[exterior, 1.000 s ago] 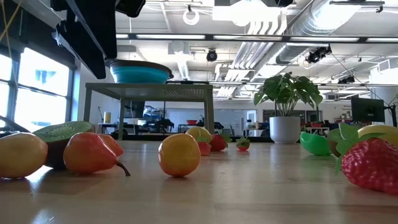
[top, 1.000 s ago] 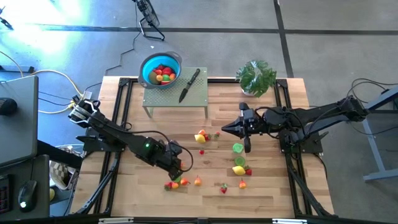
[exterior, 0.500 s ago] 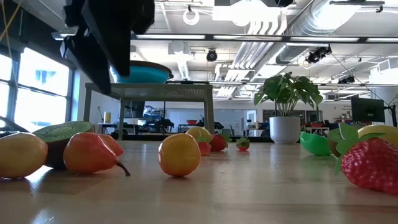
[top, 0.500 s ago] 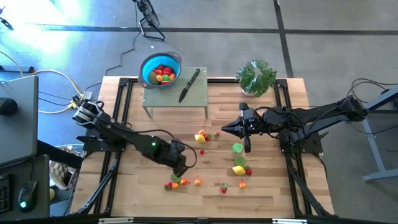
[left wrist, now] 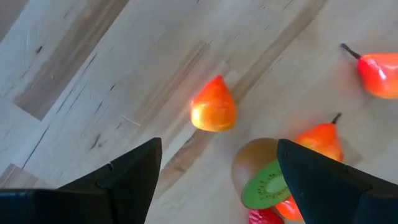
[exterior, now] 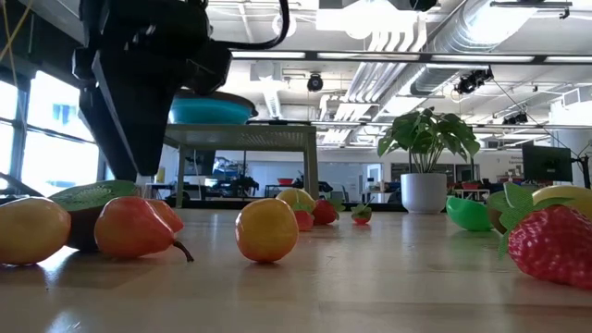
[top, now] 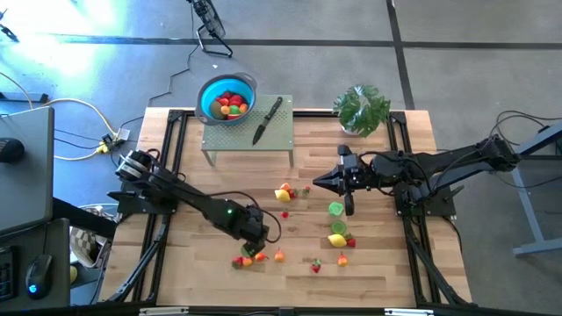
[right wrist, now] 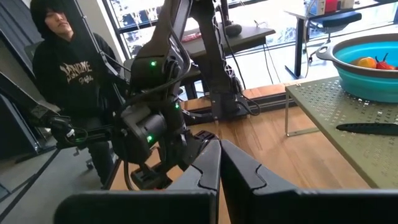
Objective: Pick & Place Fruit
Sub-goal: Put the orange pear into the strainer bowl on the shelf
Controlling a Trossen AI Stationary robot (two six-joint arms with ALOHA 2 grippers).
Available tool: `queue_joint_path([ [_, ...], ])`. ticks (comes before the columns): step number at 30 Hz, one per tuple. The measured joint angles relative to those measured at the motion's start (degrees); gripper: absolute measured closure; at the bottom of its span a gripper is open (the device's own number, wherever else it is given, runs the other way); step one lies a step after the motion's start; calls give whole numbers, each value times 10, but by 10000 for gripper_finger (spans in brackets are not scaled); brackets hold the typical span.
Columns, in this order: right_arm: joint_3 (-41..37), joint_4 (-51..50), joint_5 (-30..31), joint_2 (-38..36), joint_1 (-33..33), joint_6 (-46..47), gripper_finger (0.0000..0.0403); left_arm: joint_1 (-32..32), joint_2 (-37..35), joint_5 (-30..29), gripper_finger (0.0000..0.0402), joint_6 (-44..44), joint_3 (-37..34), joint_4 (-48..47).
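My left gripper needs to move down about 4 cm toward the orange-yellow fruit (left wrist: 213,111) first. My fingers stop short of the fruit, so they would miss if I closed now.
Small toy fruit lie scattered on the wooden table. Near the front left is a cluster: an orange-yellow piece (left wrist: 213,106), a kiwi half (left wrist: 264,177) and two red-orange pears (left wrist: 320,140). My left gripper (top: 256,239) hangs open just above this cluster, pointing steeply down. Its two fingers (left wrist: 124,180) straddle the space over the orange-yellow piece and the kiwi half and touch nothing. My right gripper (top: 318,183) waits shut above the table's middle, pointing toward the left. More fruit (top: 337,239) lie below it. A blue bowl (top: 226,98) holds several pieces.
The bowl sits on a green perforated stand (top: 248,132) at the far edge, beside a black-handled knife (top: 268,120). A potted plant (top: 361,109) stands at the far right. A person (right wrist: 62,68) stands beyond the table's left side. Bare wood lies along the near edge.
My left gripper has come down toward the fruit cluster and shifted a little toward the table's right and near edges, staying open. In the low view it has dropped into the picture. The fruit have not moved.
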Motion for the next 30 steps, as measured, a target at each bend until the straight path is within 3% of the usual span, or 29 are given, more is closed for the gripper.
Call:
queue_joint_path([
  [5,0,0,0,0,0,0,401,0,0,-25,90,-4,-3,2],
  [30,0,0,26,0,0,1,401,0,0,-41,90,-52,-70,123],
])
